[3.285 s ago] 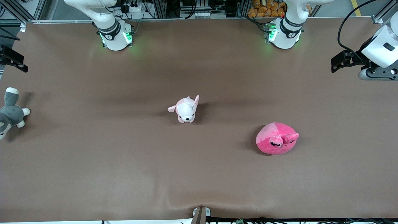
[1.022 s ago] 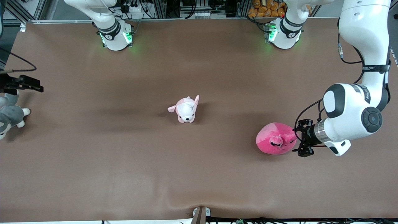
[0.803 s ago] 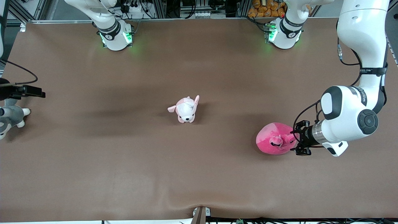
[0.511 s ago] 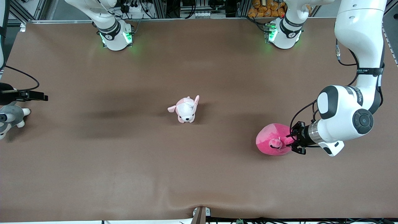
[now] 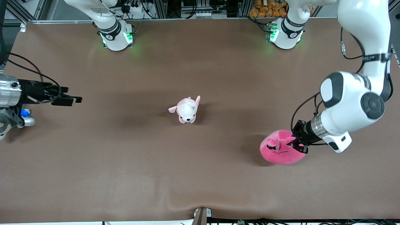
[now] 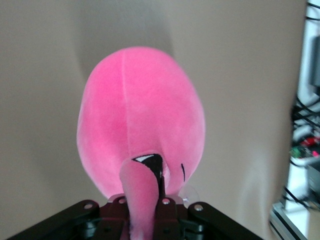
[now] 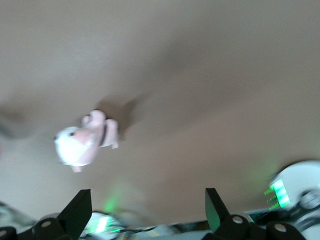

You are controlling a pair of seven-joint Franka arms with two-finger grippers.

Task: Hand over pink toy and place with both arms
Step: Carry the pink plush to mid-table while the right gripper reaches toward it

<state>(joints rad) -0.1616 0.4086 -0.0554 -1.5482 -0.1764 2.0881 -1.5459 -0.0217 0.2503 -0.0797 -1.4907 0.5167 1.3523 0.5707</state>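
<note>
The pink toy should be grabbed next by my right gripper beside its dark eye (image 5: 271,142) to take it over, and this leaves the toy's round body (image 5: 283,157) hanging free.
The pink toy (image 5: 281,150) is a round hot-pink plush with dark droopy eyes, at the left arm's end of the table. My left gripper (image 5: 293,142) is shut on a flap of the toy by its face and holds it lifted and tilted. In the left wrist view the toy (image 6: 140,115) hangs from the shut jaws, with the pinched flap (image 6: 140,200) between them. My right gripper (image 5: 70,99) is open and empty over the table at the right arm's end. In the right wrist view its fingers (image 7: 77,210) stand wide apart.
A pale pink-and-white plush puppy (image 5: 187,110) sits mid-table and also shows in the right wrist view (image 7: 85,140). A grey-and-white plush animal (image 5: 9,122) lies at the table's edge under the right arm. The arm bases (image 5: 114,32) stand along the top.
My left gripper closed on the pink toy's flap and raised it, tilting it nearer the front camera. My right gripper moved in from the table's end toward the middle.
</note>
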